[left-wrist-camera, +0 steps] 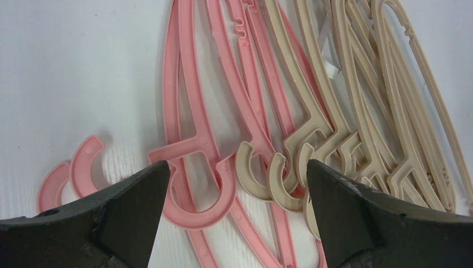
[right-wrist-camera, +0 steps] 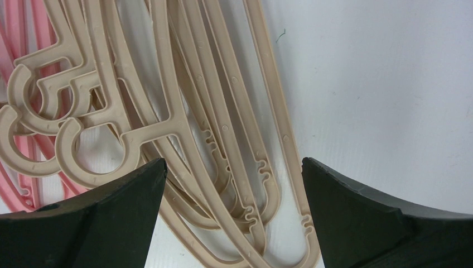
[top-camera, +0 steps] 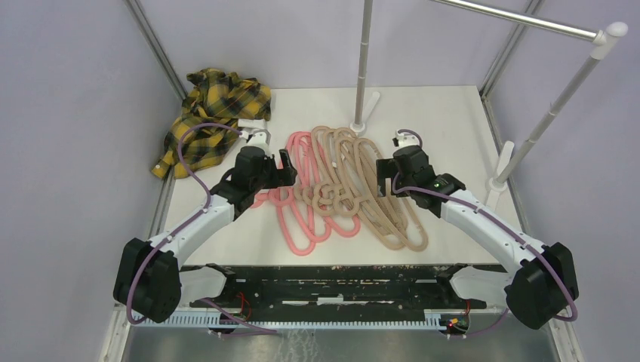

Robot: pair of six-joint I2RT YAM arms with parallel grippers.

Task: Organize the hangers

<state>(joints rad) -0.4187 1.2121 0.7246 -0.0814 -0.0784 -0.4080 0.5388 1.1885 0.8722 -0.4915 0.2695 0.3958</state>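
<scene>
The top beige hanger needs its hook free to hang on the bar, so I should grab it with my right gripper by its sloping arm beside its hook.
A heap of hangers lies flat on the white table. A few pink hangers lie on the left and several beige hangers on the right, overlapping in the middle. My left gripper is open and empty over the pink side. In the left wrist view a pink hook and beige hooks lie below its spread jaws. My right gripper is open and empty over the beige side. In the right wrist view beige hanger ends lie below its jaws.
A yellow plaid shirt lies crumpled at the table's back left corner. A clothes rack stands at the back, with one upright pole, a slanted pole on the right and a top rail.
</scene>
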